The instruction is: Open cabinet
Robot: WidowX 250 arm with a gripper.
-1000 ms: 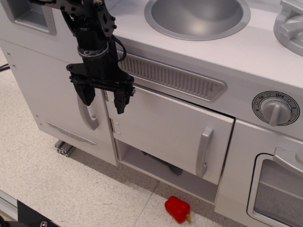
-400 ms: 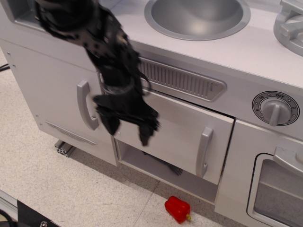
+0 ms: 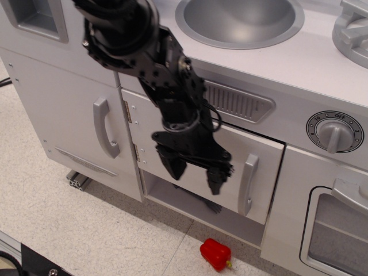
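Observation:
The cabinet needs to be opened, so the robot's gripper will next take hold of the door by its vertical grey bar handle [image 3: 248,184].
The cabinet is a light-grey toy-kitchen unit with a wide flat door [image 3: 261,152] under the vent grille. Its vertical grey bar handle [image 3: 248,184] is at the door's right edge and small hinges [image 3: 128,112] are at the left. The door stands slightly ajar, with a dark gap along its top and right edges. My black gripper [image 3: 194,173] hangs open and empty in front of the door's middle, fingers pointing down, a short way left of the handle. The arm hides the door's upper left part.
A taller narrow door with a curved handle [image 3: 104,127] stands to the left. A sink bowl [image 3: 238,20] is on top, a dial knob [image 3: 333,132] and an oven window [image 3: 339,230] at the right. A red toy pepper [image 3: 215,253] lies on the floor below.
My gripper has moved right and down, from beside the curved handle at the door's left edge to in front of the door's middle, nearer the bar handle. The door looks unchanged.

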